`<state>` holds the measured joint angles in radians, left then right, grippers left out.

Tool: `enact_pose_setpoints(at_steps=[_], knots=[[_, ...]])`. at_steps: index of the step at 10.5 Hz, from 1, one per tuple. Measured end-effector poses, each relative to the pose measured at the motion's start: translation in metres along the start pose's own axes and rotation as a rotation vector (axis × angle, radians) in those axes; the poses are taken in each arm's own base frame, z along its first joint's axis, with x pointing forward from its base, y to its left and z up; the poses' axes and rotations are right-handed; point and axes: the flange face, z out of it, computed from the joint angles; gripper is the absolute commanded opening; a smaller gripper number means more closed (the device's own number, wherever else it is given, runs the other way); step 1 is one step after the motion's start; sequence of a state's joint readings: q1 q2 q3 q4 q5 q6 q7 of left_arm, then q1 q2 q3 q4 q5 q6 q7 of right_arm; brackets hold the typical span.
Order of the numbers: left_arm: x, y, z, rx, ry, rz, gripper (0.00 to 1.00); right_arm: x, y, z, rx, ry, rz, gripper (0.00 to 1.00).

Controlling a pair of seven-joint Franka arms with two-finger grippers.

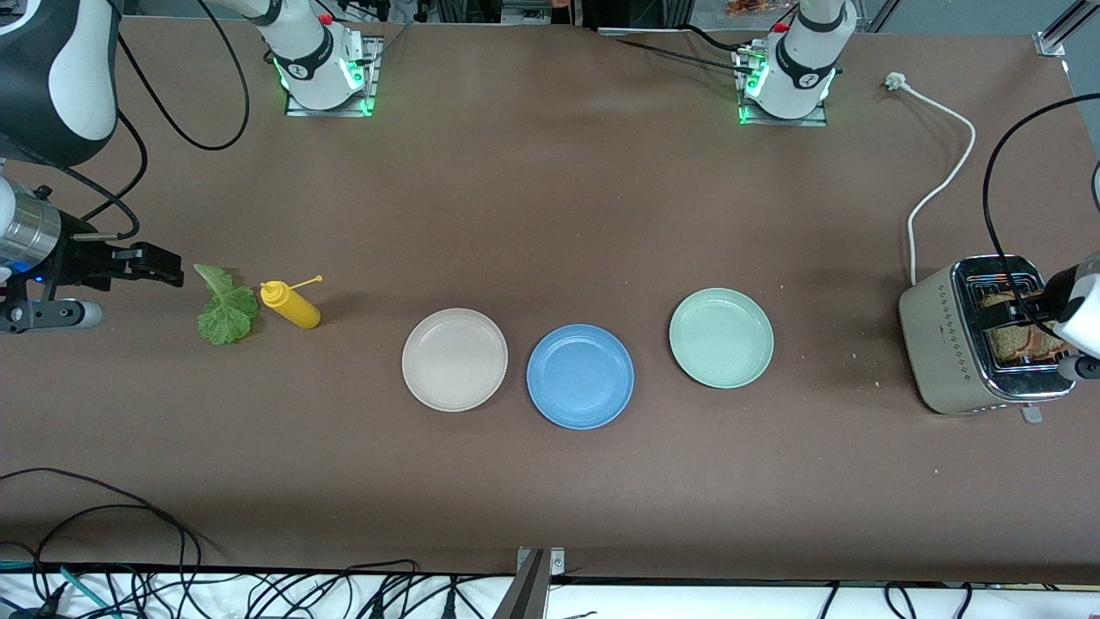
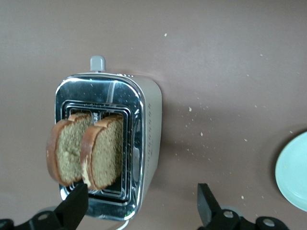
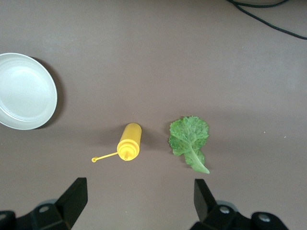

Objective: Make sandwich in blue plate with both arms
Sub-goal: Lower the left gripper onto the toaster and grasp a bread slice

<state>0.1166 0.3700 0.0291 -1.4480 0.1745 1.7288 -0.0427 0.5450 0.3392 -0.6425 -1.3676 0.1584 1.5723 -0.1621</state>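
The robot should start the sandwich on the blue plate by taking the bread slice by its crust edge [image 2: 89, 155] next with its left gripper.
The blue plate [image 1: 580, 376] lies bare near the middle of the table, between a beige-white plate and a pale green one. Two brown bread slices [image 2: 64, 148] [image 2: 105, 151] stand upright in the toaster [image 1: 954, 340] at the left arm's end. My left gripper [image 1: 1031, 305] [image 2: 141, 194] hangs open over the toaster, holding nothing. The green lettuce leaf [image 1: 226, 305] [image 3: 188, 136] lies flat at the right arm's end. My right gripper [image 1: 163, 265] [image 3: 140, 189] hovers open beside the leaf, holding nothing.
A yellow squeeze bottle [image 1: 290, 304] [image 3: 130, 141] lies on its side next to the lettuce, toward the plates. The beige-white plate [image 1: 455, 359] and the pale green plate [image 1: 721, 337] flank the blue one. The toaster's white cord [image 1: 941, 163] trails toward the left arm's base.
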Motion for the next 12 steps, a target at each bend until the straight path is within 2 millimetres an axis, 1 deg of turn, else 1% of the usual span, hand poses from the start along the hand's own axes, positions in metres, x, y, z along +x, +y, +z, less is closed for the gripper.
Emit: enact_pose_setpoints(at_steps=[2,3,5,6,7,10,11,12], knots=[[0.012,-0.018,0.025,-0.006,0.005,0.001,1.00,-0.009,0.009,0.002,0.022,0.012,0.009,1.00],[0.016,-0.030,0.037,-0.027,0.008,0.009,1.00,-0.011,0.010,-0.001,0.028,0.015,0.008,1.00],[0.020,-0.053,0.060,-0.062,-0.014,0.019,1.00,-0.012,0.007,-0.002,0.030,0.018,0.003,1.00],[0.021,-0.060,0.070,-0.072,-0.026,0.019,1.00,-0.012,0.006,-0.001,0.030,0.020,0.002,1.00],[0.021,-0.063,0.078,-0.075,-0.037,0.017,1.00,-0.011,0.006,-0.001,0.029,0.024,0.001,1.00],[0.022,-0.064,0.098,-0.079,-0.069,0.016,1.00,-0.008,0.006,-0.001,0.025,0.043,0.001,1.00],[0.022,-0.064,0.101,-0.080,-0.075,0.017,0.98,-0.008,0.006,-0.001,0.025,0.044,0.001,1.00],[0.022,-0.064,0.102,-0.080,-0.078,0.016,0.86,-0.008,0.005,0.000,0.025,0.043,0.001,1.00]])
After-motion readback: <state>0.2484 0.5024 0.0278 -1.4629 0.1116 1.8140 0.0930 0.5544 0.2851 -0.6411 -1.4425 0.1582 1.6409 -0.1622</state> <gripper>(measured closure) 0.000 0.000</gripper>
